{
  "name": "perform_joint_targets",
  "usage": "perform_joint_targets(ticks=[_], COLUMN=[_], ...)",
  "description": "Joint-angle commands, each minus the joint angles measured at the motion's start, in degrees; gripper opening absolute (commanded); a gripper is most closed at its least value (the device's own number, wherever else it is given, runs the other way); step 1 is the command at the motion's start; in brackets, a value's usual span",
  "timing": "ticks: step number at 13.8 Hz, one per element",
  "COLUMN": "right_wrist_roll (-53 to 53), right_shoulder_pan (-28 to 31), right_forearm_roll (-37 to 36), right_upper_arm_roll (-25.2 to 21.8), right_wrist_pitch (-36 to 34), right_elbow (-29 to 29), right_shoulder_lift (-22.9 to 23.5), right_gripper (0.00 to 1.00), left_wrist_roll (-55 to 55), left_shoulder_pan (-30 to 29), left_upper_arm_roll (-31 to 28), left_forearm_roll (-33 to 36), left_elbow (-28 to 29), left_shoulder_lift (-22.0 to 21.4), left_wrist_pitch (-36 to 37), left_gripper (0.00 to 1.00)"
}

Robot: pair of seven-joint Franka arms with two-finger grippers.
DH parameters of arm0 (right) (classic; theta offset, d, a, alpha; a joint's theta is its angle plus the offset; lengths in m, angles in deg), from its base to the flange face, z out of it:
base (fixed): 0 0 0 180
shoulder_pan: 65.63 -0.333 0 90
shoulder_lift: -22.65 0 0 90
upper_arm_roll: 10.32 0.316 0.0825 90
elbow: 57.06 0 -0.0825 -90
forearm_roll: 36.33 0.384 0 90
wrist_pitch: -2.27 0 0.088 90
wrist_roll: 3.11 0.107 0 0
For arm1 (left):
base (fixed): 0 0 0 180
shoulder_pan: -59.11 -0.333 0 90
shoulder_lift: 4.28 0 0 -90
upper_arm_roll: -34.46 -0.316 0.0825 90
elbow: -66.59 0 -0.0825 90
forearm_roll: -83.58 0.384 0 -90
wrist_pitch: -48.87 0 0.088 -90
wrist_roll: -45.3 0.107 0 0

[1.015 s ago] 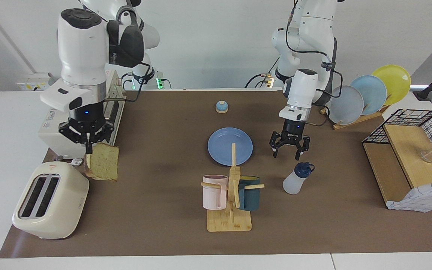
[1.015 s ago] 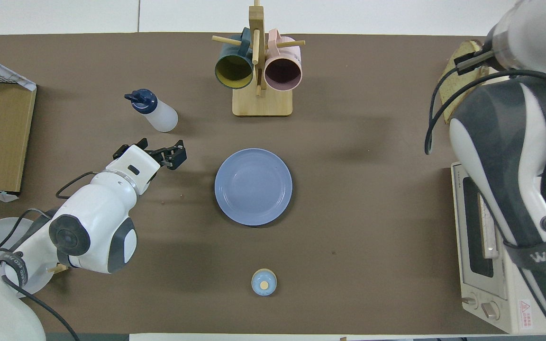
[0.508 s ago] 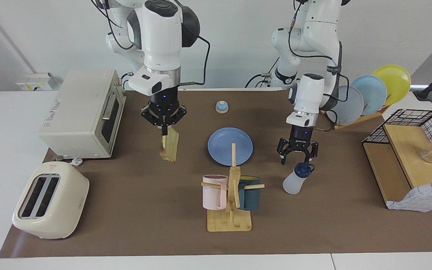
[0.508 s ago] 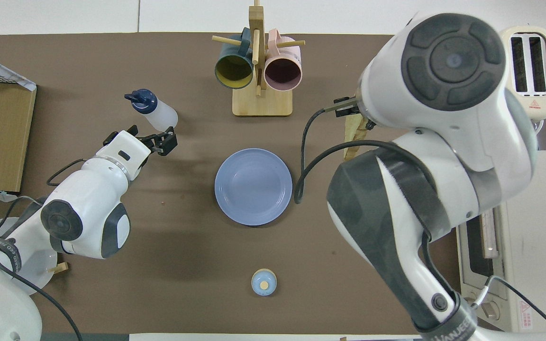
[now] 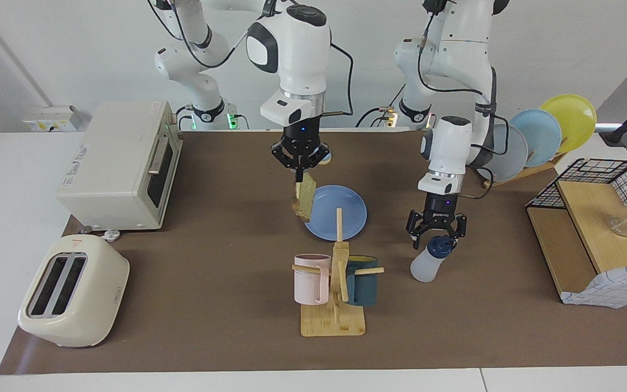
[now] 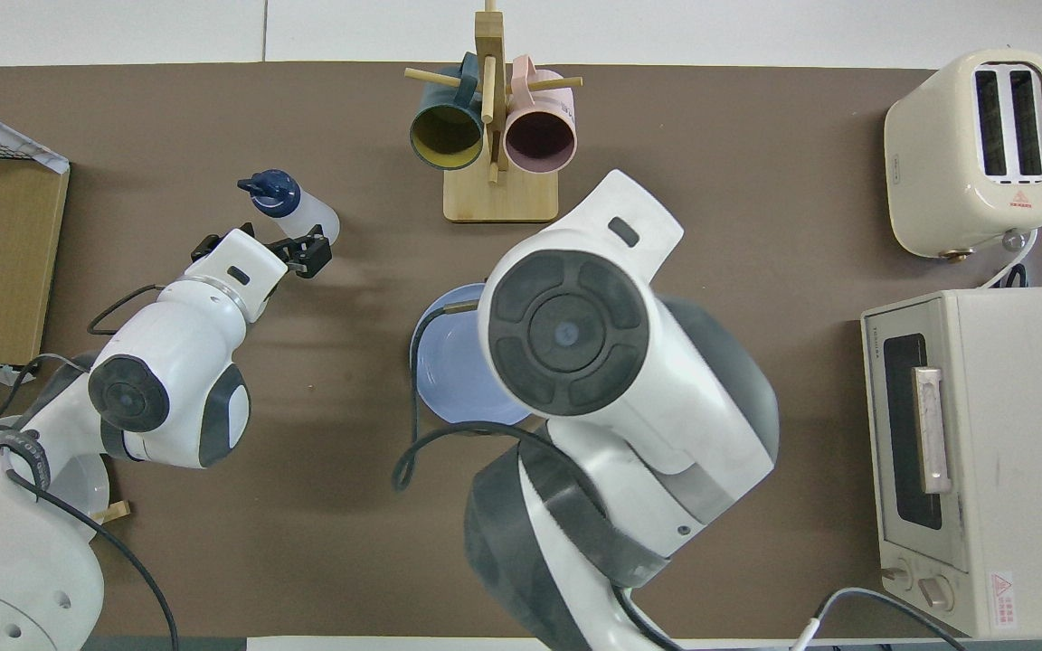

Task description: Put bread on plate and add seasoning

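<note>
The fingers of the left gripper are short of the bottle in the overhead view. The left gripper needs to move toward the white bottle's side (image 6: 308, 217) first and then close on the bottle.
My right gripper (image 5: 301, 175) is shut on the top edge of the bread (image 5: 303, 201). The slice hangs upright over the blue plate (image 5: 347, 202), at its rim toward the right arm's end. In the overhead view the right arm hides the bread and most of the plate (image 6: 447, 384). The seasoning (image 5: 426, 265) is an upright white bottle with a dark blue cap, beside the plate toward the left arm's end. My left gripper (image 5: 436, 238) is open just behind the bottle, on the robots' side. The overhead view shows the left gripper (image 6: 260, 249) at the seasoning (image 6: 302, 215).
A wooden mug tree (image 5: 335, 296) with a pink and a dark blue mug stands farther from the robots than the plate. A toaster (image 5: 74, 291) and a toaster oven (image 5: 120, 166) sit at the right arm's end. A plate rack (image 5: 531, 136) and a wire-and-wood shelf (image 5: 591, 228) sit at the left arm's end.
The right arm has swung the bread from beside the toaster oven across to the plate's edge. The left gripper, still open, has moved closer to the seasoning's cap.
</note>
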Motion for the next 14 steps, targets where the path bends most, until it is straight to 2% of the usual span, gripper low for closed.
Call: perform_joint_targets(ticks=[1, 4, 6, 9, 12, 14], right_wrist_roll=[4.0, 8.7, 9.0, 9.0, 8.7, 8.5], right_shoulder_pan=[-2.6, -5.6, -5.9, -7.0, -7.2, -7.2], right_forearm_roll=[0.4, 0.4, 0.4, 0.3, -1.8, -4.0], right_upper_arm_roll=[-0.2, -0.2, -0.2, -0.2, -0.2, -0.2], right_wrist_pitch=[5.1, 12.2, 14.4, 19.1, 25.9, 26.7], right_elbow=[-4.5, -10.4, -11.9, -15.4, -20.8, -21.4], right_shoulder_lift=[-1.1, -1.6, -1.7, -2.5, -4.0, -4.2], right_gripper=[0.00, 0.00, 0.00, 0.00, 0.00, 0.00], left_wrist_roll=[-0.1, -0.4, -0.4, -0.4, -0.4, -0.4], left_shoulder_pan=[5.8, 7.0, 8.0, 8.7, 8.8, 8.8], left_upper_arm_roll=[-6.0, -6.0, -6.1, -6.1, -6.1, -6.1], left_forearm_roll=[0.4, -2.0, -3.7, -6.7, -8.6, -9.1], left_elbow=[-2.9, -3.0, -3.4, -3.7, -4.7, -5.5], left_shoulder_lift=[2.8, 3.2, 4.7, 7.4, 10.0, 10.1], left_wrist_pitch=[-1.0, -1.8, -2.9, -7.8, -10.5, -10.6], left_gripper=[1.00, 1.00, 1.00, 1.00, 1.00, 1.00])
